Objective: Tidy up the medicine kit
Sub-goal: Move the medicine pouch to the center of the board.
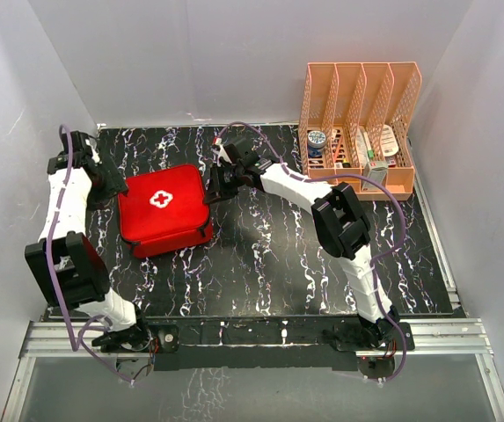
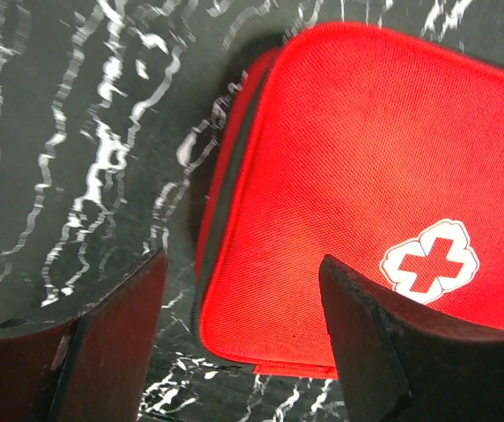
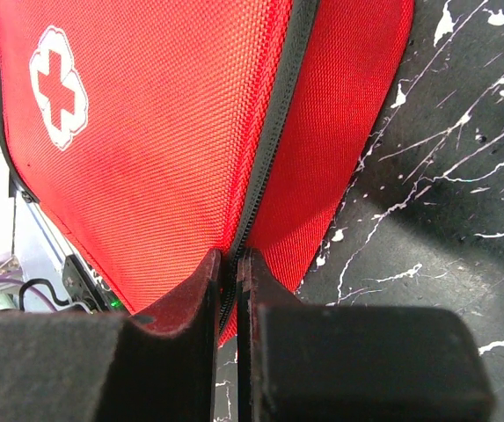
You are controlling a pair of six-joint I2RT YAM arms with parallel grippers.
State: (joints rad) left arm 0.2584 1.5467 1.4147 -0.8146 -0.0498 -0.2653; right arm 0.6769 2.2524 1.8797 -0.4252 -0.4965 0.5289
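The black zipper (image 2: 202, 304) runs below my left gripper's open fingers, so it is too early to close. The gripper lowers first; closing now would miss the zipper.
The medicine kit (image 1: 164, 209), a red fabric case with a white cross, lies zipped shut on the black marbled table (image 1: 269, 255). My right gripper (image 1: 209, 189) is at its right edge, by the near right corner. In the right wrist view the gripper (image 3: 231, 255) is shut, with the kit's black zipper (image 3: 273, 132) running in between the fingertips. My left gripper (image 1: 111, 186) is at the kit's left edge. In the left wrist view it (image 2: 243, 264) stands open, and a rounded corner of the kit (image 2: 348, 176) shows between the fingers, not gripped.
An orange-pink plastic file rack (image 1: 361, 97) stands at the back right with small medicine items in its slots. White walls close in the table on three sides. The arm bases sit on the metal rail at the near edge.
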